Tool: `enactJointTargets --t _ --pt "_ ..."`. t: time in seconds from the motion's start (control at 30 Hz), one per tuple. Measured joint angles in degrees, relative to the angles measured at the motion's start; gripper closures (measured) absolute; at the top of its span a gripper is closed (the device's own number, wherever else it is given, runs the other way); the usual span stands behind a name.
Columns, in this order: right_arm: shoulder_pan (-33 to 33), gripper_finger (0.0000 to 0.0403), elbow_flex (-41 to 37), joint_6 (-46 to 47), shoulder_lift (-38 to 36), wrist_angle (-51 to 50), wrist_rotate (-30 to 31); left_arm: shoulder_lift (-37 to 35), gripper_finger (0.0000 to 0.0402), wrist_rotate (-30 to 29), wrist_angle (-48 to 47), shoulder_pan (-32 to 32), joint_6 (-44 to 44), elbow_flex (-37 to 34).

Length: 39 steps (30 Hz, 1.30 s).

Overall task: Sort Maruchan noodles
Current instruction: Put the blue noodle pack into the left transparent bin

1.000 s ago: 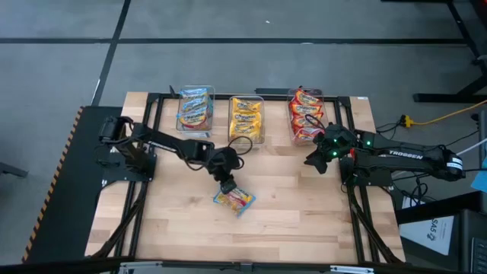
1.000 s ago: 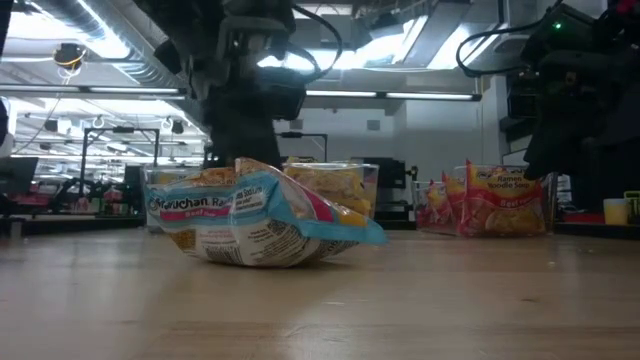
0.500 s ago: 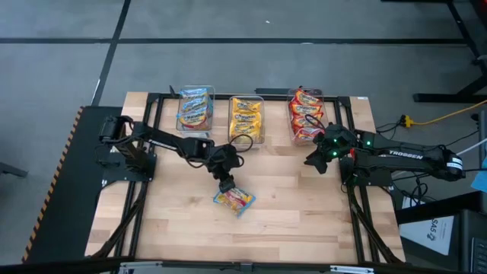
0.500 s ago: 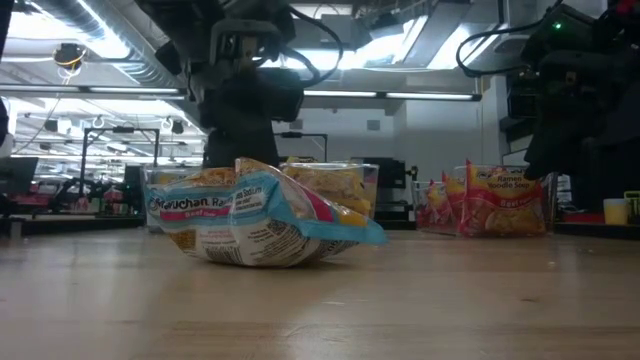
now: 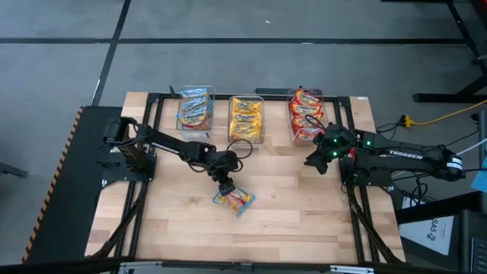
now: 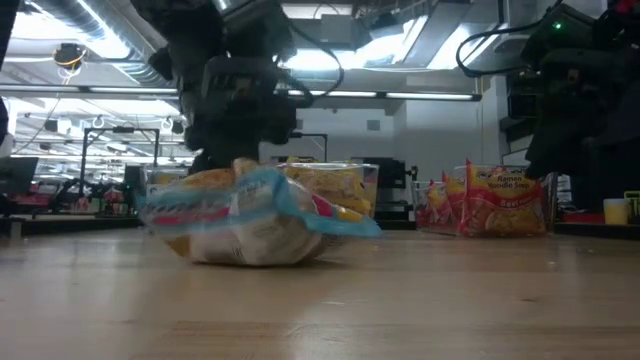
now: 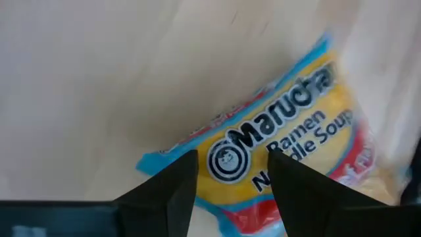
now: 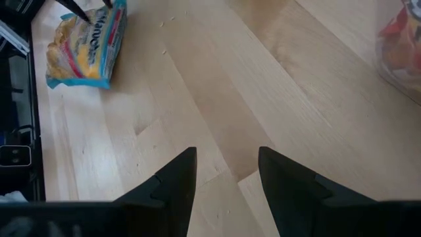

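My left gripper is to grab the loose noodle packet next by its end with the round logo (image 7: 228,158), to sort it in with the blue-trimmed packets.
One Maruchan noodle packet (image 5: 236,201), yellow with blue trim, lies flat on the wooden table near its middle; it also shows in the low view (image 6: 255,215) and far off in the right wrist view (image 8: 85,46). My left gripper (image 5: 224,186) is open right above the packet's far-left end, its two fingers straddling the printed logo (image 7: 230,161). My right gripper (image 5: 312,162) waits open at the table's right, over bare wood (image 8: 227,164). My left gripper's open fingers (image 7: 181,184) slant down from the far left over the packet's blue-trimmed end (image 7: 197,141), one finger on each side of the round logo. I cannot tell whether the tips touch the wrapper. The packet rests on the table.
Three clear bins stand along the far edge, holding blue-trimmed packets (image 5: 195,111), yellow packets (image 5: 246,120) and red packets (image 5: 306,116). The bare table (image 5: 289,221) stretches near and right of the loose packet. Black frame rails run along both sides.
The loose packet has stirred a little under my left gripper. In the low view its face no longer stands as it did, and its left end reaches slightly farther left. The right arm has kept still.
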Motion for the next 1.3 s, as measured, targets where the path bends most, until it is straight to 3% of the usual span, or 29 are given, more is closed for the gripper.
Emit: enactJointTargets --t 0.33,0.43,0.6,0.73,1.03,1.3 --pt "0.0 0.0235 0.0 -0.1 0.0 -0.1 -0.1 5.1 0.0231 7.3 3.6 -0.4 -3.1 0.1" --pt "0.0 0.0235 0.0 -0.1 0.0 -0.1 0.0 5.1 0.0271 8.7 3.7 -0.4 -2.3 0.1" --pt "0.0 0.0235 0.0 -0.1 0.0 -0.1 0.1 2.8 0.0385 9.1 3.5 -0.1 -0.2 -0.1" --pt "0.0 0.0235 0.0 -0.1 0.0 0.0 0.2 -0.2 0.0398 8.4 3.0 0.3 0.1 -0.3" --pt "0.0 0.0235 0.0 -0.1 0.0 0.0 0.2 -12.6 0.0401 -0.4 -0.7 0.2 2.6 -0.2" --pt "0.0 0.0235 0.0 -0.1 0.0 0.0 0.2 -26.9 0.0401 -17.7 -13.0 1.8 7.0 -0.2"
